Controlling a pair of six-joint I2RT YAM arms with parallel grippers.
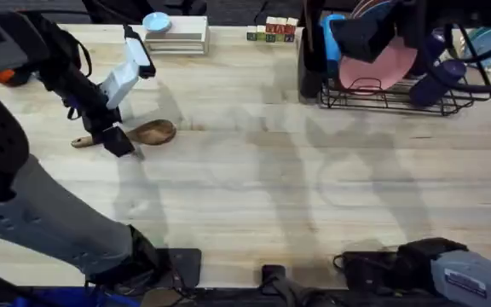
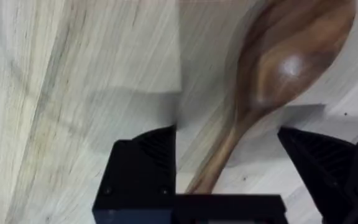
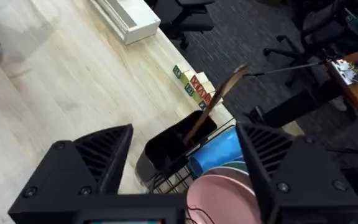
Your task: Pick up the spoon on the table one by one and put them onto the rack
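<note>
The brown wooden spoon needs to go onto the rack. My left gripper should next grab the spoon by its handle's neck, next to the spoon's bowl.
A brown wooden spoon lies flat at the left of the table, its bowl pointing right. My left gripper is open and low over it, one finger on each side of the slim handle. The black wire rack stands at the back right. My right gripper hangs open above the rack's tall black utensil holder. A second wooden spoon stands tilted in that holder, apart from the fingers.
Stacked white boxes with a pale blue disc on top sit at the back edge, and letter blocks sit beside the rack. The rack carries a pink plate and a blue cup. The table's far edge drops off beyond.
</note>
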